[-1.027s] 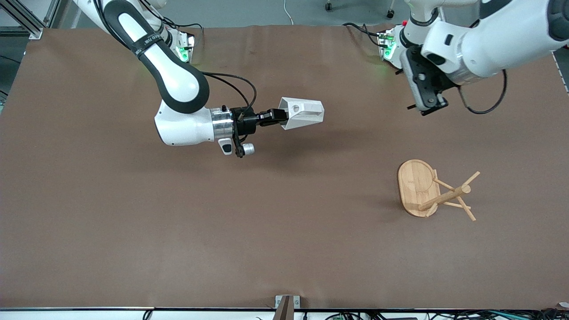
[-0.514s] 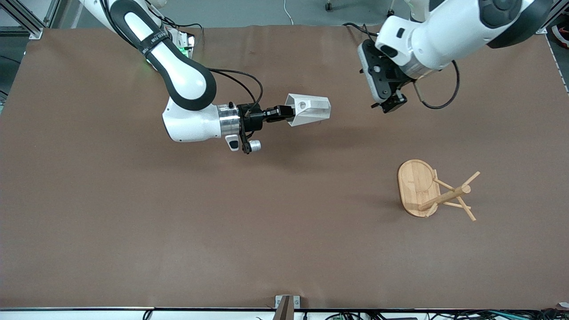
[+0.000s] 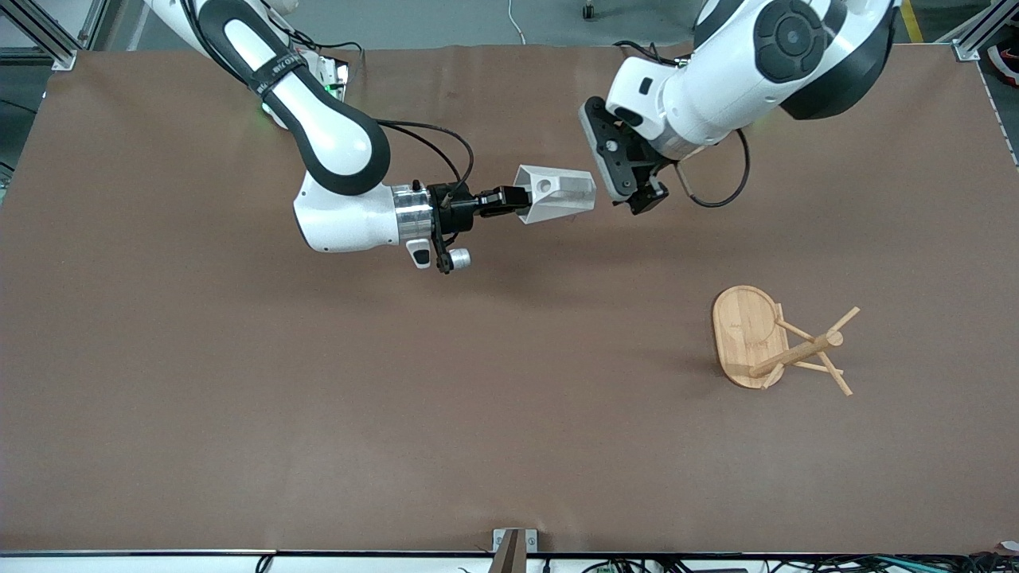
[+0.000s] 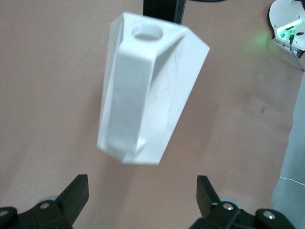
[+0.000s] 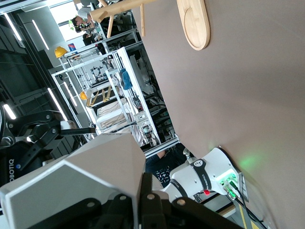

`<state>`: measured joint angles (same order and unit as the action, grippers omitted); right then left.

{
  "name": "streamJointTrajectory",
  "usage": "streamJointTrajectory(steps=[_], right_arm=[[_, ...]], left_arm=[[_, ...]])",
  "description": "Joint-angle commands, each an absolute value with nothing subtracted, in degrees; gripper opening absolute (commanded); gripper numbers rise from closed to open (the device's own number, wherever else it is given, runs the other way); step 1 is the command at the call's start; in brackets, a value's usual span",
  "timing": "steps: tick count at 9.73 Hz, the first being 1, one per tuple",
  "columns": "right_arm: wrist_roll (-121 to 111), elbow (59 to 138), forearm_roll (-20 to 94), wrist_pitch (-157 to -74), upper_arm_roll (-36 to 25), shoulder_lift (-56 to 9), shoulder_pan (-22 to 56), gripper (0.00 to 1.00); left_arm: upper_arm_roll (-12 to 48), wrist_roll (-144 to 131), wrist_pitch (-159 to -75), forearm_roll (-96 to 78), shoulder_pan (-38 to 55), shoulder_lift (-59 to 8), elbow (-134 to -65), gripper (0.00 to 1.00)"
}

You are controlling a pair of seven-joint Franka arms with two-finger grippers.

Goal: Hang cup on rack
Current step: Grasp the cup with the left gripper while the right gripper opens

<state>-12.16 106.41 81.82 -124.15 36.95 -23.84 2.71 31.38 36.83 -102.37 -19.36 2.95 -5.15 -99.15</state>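
Brown mat shows between my left gripper's fingers and the cup's narrow end [image 3: 587, 190] [image 4: 129, 151], so it is too early to close on that end. The left gripper moves toward that end next.
The white faceted cup [image 3: 557, 195] is held on its side in the air over the table's middle by my right gripper [image 3: 509, 200], which is shut on its rim end. The handle tab with its round hole faces up. My left gripper [image 3: 599, 171] is open, right at the cup's narrow end and not touching it. In the left wrist view the cup [image 4: 147, 95] hangs just ahead of the open left gripper [image 4: 141, 183]. The right wrist view shows the cup wall [image 5: 86, 176] clamped in the right gripper [image 5: 140, 191]. The bamboo rack [image 3: 744, 334] stands toward the left arm's end.
The table is covered with a brown mat [image 3: 318, 398]. The rack's oval base [image 5: 193, 24] and pegs show in the right wrist view. Cables and green-lit boxes [image 3: 330, 87] sit by the arm bases.
My left arm has swung from its own end of the table in toward the cup. My right gripper has carried the cup slightly toward the left arm, then held it.
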Motion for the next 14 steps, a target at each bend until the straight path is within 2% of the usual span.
streamJointTrajectory(steps=[1,14], right_arm=[[-12.66,106.44,83.50,-124.89,37.88,-23.64,2.64,0.01],[-12.31,106.26,84.11,-126.30,40.07,-23.38,1.93,0.02]], left_arm=[[32.34,35.95,-105.28,-18.20,2.81,-7.38,-100.28,1.00],[36.03,31.56,-110.65,-16.08,2.81,-10.29,-101.07,1.00]])
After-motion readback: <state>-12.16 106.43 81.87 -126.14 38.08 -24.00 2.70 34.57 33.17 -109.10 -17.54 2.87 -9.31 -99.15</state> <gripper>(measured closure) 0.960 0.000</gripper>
